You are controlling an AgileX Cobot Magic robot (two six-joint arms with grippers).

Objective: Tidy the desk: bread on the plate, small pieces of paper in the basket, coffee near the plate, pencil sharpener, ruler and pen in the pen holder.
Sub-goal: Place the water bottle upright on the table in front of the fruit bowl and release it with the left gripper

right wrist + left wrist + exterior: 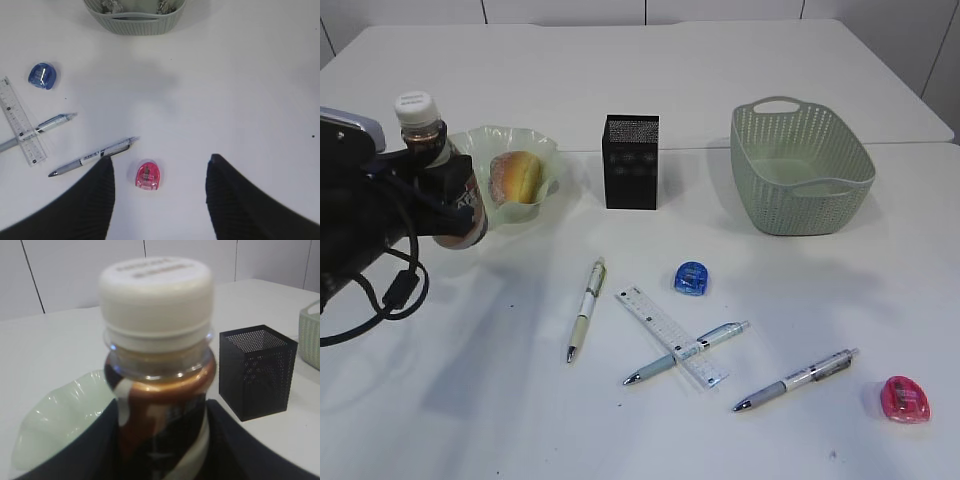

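My left gripper should keep holding the bottle and lower it about 8 cm first, then let go, because the bottle's base (463, 240) hangs above the tabletop beside the green plate and the bottle would drop if I opened now.
My left gripper (448, 196) is shut on the brown coffee (424, 128) bottle with a white cap, holding it slightly tilted just left of the wavy green plate (548, 158). The bread (515, 178) lies in that plate. In the left wrist view the coffee (157, 365) fills the middle between the dark fingers (245, 450). My right gripper (160, 170) hangs open above the desk, over a pink pencil sharpener (148, 175). A blue pencil sharpener (691, 277), the ruler (670, 335) and three pens (586, 308) (686, 352) (796, 379) lie loose in front.
The black mesh pen holder (631, 162) stands at the back centre, right of the plate. The green basket (800, 170) sits at the back right, with crumpled pieces of paper (111, 6) inside. One pen lies across the ruler. My right arm is outside the exterior view.
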